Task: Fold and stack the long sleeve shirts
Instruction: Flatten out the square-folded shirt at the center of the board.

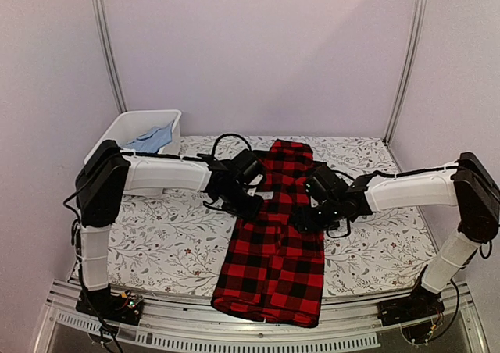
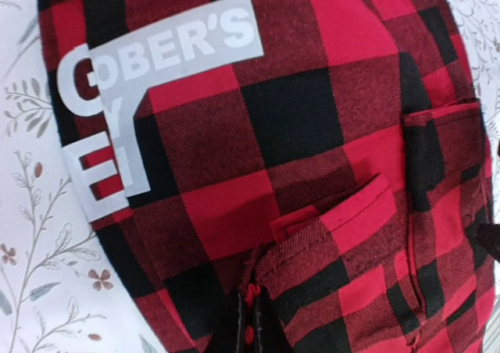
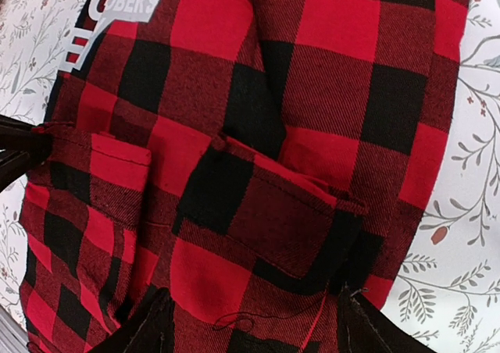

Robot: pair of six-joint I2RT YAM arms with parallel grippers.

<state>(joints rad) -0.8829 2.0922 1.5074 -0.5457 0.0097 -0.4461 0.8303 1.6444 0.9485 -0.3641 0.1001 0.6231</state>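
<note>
My right gripper grabs the shirt's sleeve just behind its open cuff end [image 1: 299, 229] [image 3: 256, 253] next, to draw the sleeve out and spread the shirt for folding.
A red-and-black buffalo check long sleeve shirt [image 1: 275, 244] lies in a long strip down the middle of the table, its near end hanging over the front edge. Its white lettered tag [image 2: 156, 56] shows in the left wrist view and in the right wrist view [image 3: 125, 1]. My left gripper [image 1: 250, 202] is at the shirt's left edge; in its wrist view the gripper [image 2: 251, 329] is shut, pinching a ridge of the red cloth. My right gripper [image 1: 311, 212] is at the right edge; its fingers [image 3: 148, 326] stand wide apart over the shirt [image 3: 258, 158], open.
A white plastic bin [image 1: 117, 132] stands at the back left with blue cloth [image 1: 153, 140] in it. The table has a floral cover [image 1: 164, 236]. The left gripper's tips [image 3: 16, 144] show at the left edge of the right wrist view.
</note>
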